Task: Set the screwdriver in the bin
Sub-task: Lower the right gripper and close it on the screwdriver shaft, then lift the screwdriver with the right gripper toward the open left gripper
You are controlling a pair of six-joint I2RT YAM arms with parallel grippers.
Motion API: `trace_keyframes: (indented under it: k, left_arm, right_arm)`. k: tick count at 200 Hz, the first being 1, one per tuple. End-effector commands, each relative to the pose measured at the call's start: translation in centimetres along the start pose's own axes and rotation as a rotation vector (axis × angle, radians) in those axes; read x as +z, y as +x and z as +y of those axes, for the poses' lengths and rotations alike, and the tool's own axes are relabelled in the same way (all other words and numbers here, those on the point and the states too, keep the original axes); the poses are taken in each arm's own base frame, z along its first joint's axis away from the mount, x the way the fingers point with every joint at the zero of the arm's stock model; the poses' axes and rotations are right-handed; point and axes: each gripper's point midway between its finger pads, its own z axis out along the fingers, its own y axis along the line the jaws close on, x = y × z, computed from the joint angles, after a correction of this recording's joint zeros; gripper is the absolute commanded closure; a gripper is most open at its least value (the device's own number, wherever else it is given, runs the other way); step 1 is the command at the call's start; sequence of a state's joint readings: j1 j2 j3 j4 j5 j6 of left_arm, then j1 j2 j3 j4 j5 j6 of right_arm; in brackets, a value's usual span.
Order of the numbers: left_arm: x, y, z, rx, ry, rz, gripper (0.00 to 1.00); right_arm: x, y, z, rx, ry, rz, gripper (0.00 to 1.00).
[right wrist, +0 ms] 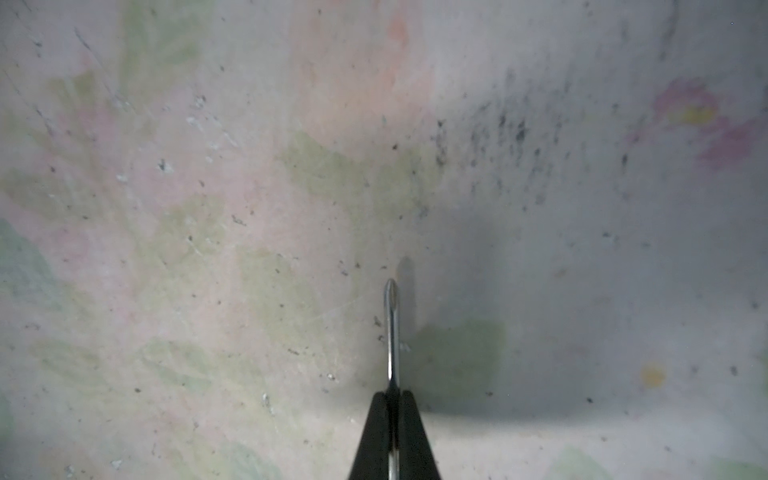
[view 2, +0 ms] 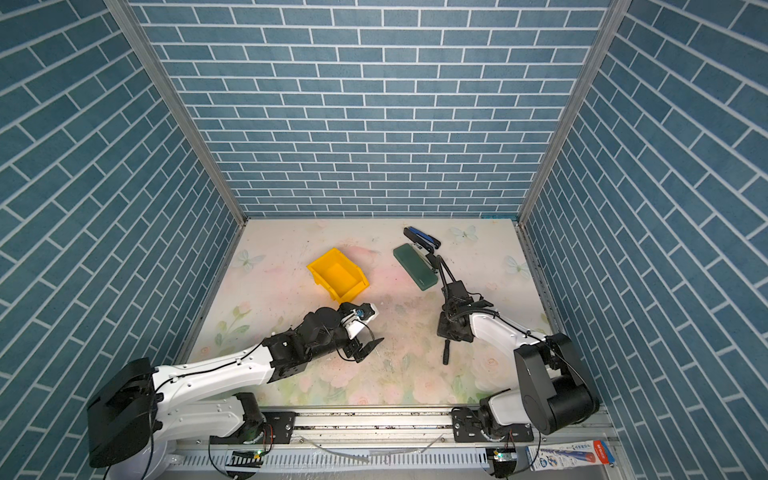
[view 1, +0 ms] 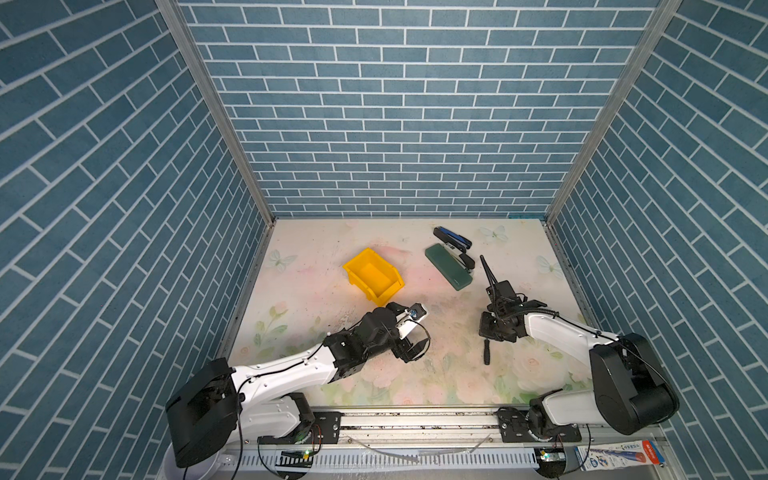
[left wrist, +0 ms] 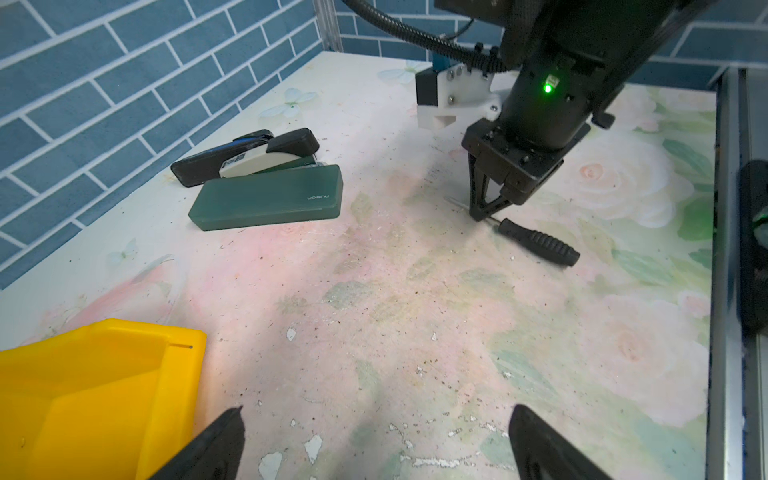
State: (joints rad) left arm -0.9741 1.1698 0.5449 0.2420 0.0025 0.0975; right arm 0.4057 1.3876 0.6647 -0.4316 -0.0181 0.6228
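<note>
Next, the left gripper takes hold of the screwdriver's black ribbed handle to put the screwdriver in the bin. The right gripper stays on the screwdriver's stem only until the left gripper holds the handle, and will then let go.
The screwdriver lies low on the floral table at the front right, its black ribbed handle pointing toward the front edge. My right gripper points straight down and is shut on its thin metal shaft; the left wrist view shows that gripper pinching the shaft just ahead of the handle. The yellow bin stands empty at the table's centre left, seen in both top views. My left gripper hovers open just in front of the bin, holding nothing.
A flat dark green case lies at the back right, with a black-and-blue stapler right behind it; both show in the left wrist view. Blue brick walls close three sides. A metal rail runs along the front.
</note>
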Motion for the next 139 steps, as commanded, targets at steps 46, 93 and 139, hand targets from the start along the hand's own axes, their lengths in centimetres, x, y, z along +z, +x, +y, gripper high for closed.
trace_keyframes:
  k: [46, 93, 139]
  left_arm:
    - [-0.4, -1.0, 3.0, -0.253, -0.155, -0.056, 0.00]
    - [0.7, -0.8, 4.3, -0.528, -0.086, -0.049, 0.00]
    - [3.1, -3.1, 4.3, -0.660, 0.053, -0.123, 0.00]
  right_arm:
    - [-4.3, -6.5, 5.4, -0.123, -0.195, -0.242, 1.00]
    - [-7.9, -10.6, 10.3, -0.271, -0.352, -0.369, 1.00]
    - [-10.8, -12.4, 15.8, -0.360, -0.590, -0.406, 1.00]
